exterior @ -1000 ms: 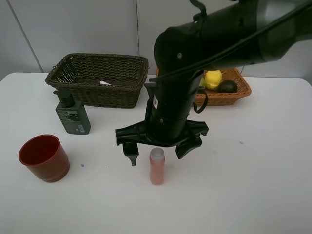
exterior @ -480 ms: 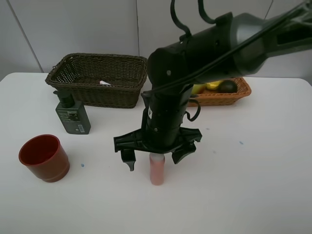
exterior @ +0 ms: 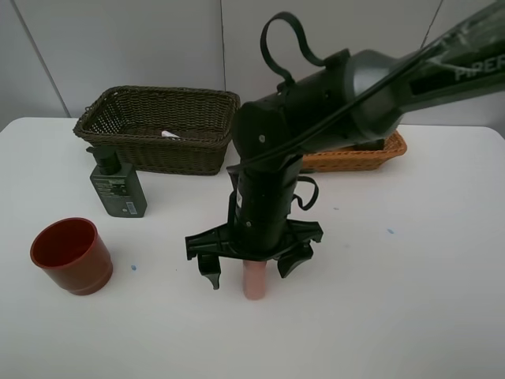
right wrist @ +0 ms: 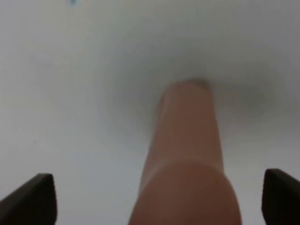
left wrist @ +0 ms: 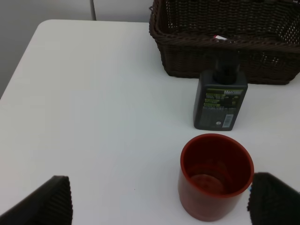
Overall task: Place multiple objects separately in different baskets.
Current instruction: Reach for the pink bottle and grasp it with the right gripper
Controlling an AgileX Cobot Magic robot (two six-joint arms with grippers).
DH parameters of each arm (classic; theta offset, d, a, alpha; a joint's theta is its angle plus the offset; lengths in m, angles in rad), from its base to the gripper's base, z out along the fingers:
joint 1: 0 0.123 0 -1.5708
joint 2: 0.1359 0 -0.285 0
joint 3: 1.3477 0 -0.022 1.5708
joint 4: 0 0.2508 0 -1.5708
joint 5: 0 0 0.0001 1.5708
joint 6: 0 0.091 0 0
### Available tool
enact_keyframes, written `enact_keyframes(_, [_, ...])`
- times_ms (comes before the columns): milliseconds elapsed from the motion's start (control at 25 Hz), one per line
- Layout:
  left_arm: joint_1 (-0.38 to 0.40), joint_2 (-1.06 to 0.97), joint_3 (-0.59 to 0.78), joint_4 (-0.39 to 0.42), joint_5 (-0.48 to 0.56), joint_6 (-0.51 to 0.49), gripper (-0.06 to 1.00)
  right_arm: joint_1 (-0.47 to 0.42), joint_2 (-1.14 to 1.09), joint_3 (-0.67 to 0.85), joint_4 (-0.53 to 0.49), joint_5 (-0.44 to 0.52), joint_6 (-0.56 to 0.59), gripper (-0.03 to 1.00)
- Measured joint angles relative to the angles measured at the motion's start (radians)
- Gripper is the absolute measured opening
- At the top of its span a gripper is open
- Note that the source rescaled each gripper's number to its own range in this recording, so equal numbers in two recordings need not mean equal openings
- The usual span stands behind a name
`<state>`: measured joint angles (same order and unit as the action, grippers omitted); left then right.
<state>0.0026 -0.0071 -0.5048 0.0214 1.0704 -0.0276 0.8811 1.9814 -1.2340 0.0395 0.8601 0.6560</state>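
My right gripper closes on the bottle now, since its fingers reach below the cap on either side of the pink bottle's body (exterior: 254, 280) (right wrist: 185, 136).
The pink white-capped bottle (exterior: 254, 279) stands upright on the white table, its cap hidden under my right gripper (exterior: 251, 268). That gripper is open and straddles the bottle, one finger on each side, not touching it. In the right wrist view the bottle (right wrist: 185, 154) stands between the two fingertips (right wrist: 33, 197), with free space on both sides. My left gripper (left wrist: 164, 202) is open and hangs above the table beside the red cup (left wrist: 215, 177), holding nothing. The red cup (exterior: 71, 255) sits at the front left. The dark green pump bottle (exterior: 117, 188) stands in front of the dark brown basket (exterior: 158, 126), which holds a white marker (exterior: 170, 134).
The light orange-tan basket (exterior: 359, 160) sits at the back right, mostly hidden behind my right arm (exterior: 331, 95). A grey wall rises behind the table. The table's left edge (left wrist: 21, 61) shows in the left wrist view.
My right gripper has come down over the pink bottle, so its fingers now flank the bottle's body. The arm has swung lower and covers the orange basket's contents.
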Motion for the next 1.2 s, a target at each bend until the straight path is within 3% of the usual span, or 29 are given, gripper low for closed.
enact_keyframes(200, [0.0,0.0,0.0,0.0,0.0,0.0,0.97,0.0,0.0,0.0,0.0,-0.004,0.0,0.93])
enact_keyframes(360, [0.0,0.0,0.0,0.0,0.0,0.0,0.97,0.0,0.003,0.0,0.001,-0.004,0.0,0.79])
enact_keyframes(440, [0.0,0.0,0.0,0.0,0.0,0.0,0.97,0.0,0.005,0.0,0.001,-0.004,0.0,0.6])
enact_keyframes(560, [0.0,0.0,0.0,0.0,0.0,0.0,0.97,0.0,0.006,0.0,0.0,-0.004,0.0,0.21])
enact_keyframes(1200, [0.0,0.0,0.0,0.0,0.0,0.0,0.97,0.0,0.006,0.0,0.001,-0.007,0.0,0.23])
